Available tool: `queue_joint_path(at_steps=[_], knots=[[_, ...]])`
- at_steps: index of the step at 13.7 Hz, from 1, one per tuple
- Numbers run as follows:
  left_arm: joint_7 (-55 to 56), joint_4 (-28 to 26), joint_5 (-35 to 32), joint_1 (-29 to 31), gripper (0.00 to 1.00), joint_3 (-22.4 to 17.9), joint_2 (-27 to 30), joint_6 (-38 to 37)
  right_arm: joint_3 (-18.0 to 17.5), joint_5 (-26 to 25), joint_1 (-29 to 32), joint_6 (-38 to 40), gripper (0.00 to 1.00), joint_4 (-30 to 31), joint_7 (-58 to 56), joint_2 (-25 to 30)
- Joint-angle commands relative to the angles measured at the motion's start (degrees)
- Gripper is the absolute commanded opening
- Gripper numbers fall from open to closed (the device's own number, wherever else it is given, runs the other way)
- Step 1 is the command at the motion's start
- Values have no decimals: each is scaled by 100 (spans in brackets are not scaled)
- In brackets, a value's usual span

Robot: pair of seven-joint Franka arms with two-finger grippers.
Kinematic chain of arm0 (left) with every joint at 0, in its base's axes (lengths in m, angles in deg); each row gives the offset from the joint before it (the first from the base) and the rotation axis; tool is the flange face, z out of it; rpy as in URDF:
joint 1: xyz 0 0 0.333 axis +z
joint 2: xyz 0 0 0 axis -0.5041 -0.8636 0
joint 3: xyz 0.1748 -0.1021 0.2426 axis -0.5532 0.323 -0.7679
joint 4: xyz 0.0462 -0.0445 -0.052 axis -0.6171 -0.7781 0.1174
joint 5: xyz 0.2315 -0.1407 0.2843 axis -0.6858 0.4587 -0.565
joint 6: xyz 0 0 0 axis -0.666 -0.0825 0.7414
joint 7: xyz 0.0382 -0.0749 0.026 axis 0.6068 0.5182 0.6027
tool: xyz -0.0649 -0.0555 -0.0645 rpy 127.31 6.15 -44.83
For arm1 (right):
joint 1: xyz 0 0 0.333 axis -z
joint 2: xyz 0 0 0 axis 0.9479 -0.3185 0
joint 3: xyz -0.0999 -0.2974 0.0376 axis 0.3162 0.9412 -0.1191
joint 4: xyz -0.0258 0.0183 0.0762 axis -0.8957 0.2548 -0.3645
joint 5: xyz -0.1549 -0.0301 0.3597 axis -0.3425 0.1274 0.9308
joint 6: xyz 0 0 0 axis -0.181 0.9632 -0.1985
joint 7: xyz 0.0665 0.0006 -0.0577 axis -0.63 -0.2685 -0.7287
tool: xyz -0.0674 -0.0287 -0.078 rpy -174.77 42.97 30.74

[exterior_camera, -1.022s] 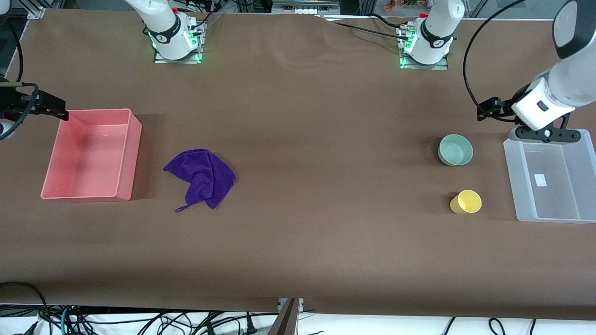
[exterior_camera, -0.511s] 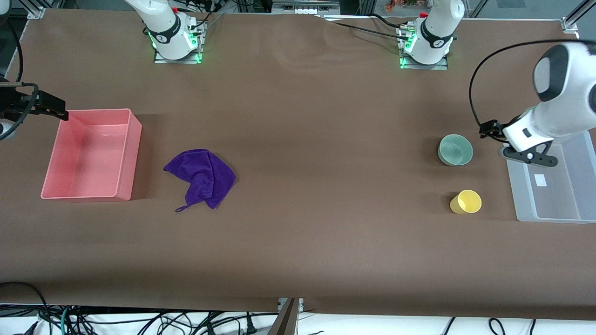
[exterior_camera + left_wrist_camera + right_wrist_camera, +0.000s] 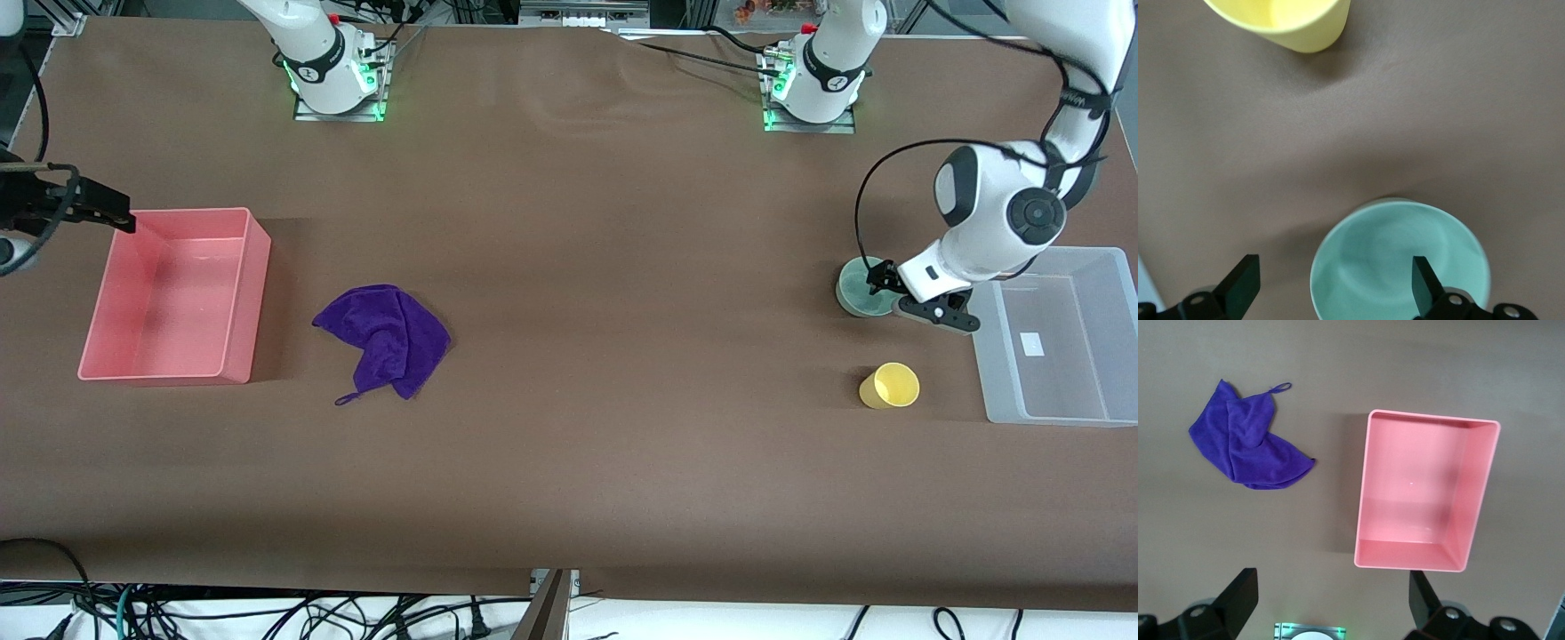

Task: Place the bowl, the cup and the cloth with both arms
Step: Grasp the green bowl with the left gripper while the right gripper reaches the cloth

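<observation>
The bowl's round opening (image 3: 861, 290) is wider than the robot's open fingers, so the left gripper should pinch the bowl by its thin rim (image 3: 893, 300) next.
The mint-green bowl (image 3: 855, 290) stands upright near the left arm's end of the table. My left gripper (image 3: 886, 286) is open and low over it. In the left wrist view, my left gripper (image 3: 1333, 275) has one finger over the inside of the bowl (image 3: 1398, 267) and the other outside its rim. The yellow cup (image 3: 889, 386) stands upright, nearer the camera than the bowl; it also shows in the left wrist view (image 3: 1295, 23). The purple cloth (image 3: 384, 338) lies crumpled beside the pink bin. My right gripper (image 3: 114, 219) waits open and empty over the pink bin's corner.
An empty pink bin (image 3: 227, 293) stands at the right arm's end and shows in the right wrist view (image 3: 1425, 493), with the cloth (image 3: 1248, 443) beside it. An empty clear plastic bin (image 3: 996, 356) stands at the left arm's end, beside the bowl and cup.
My left arm has swung from above the clear bin down to the bowl. The right arm has stayed still.
</observation>
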Motion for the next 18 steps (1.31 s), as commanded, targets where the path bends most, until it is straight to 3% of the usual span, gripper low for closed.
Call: queue_joint_path(at_steps=[1, 2, 3, 4, 8, 11, 14, 18], knots=[[-439, 111, -81, 182, 87, 40, -285, 227, -19, 216, -186, -77, 100, 7, -28, -298], [-501, 111, -81, 182, 57, 40, -356, 236, -19, 216, -344, -182, 100, 24, -37, -439], [-510, 111, -81, 182, 15, 40, -348, 236, -28, 243, -450, -235, 100, 16, -45, -788], [-563, 119, -81, 191, 0, 40, -339, 218, -36, 330, -546, -279, 100, 15, -46, -1035], [-852, 163, -81, 191, 0, 40, -295, 192, -45, 410, -942, -1007, 100, 24, 42, -1765], [-915, 172, -81, 191, 0, 49, -33, -52, -141, 419, -1171, -2078, 100, 479, 51, -2092], [-915, 566, -37, 147, 0, 84, 643, -1516, -264, 419, -1180, -2739, 100, 1129, 42, -2250], [-1343, 2137, -2, 164, 0, 66, 778, -3690, -371, 427, -1171, -3758, 100, 2044, 42, -2356]])
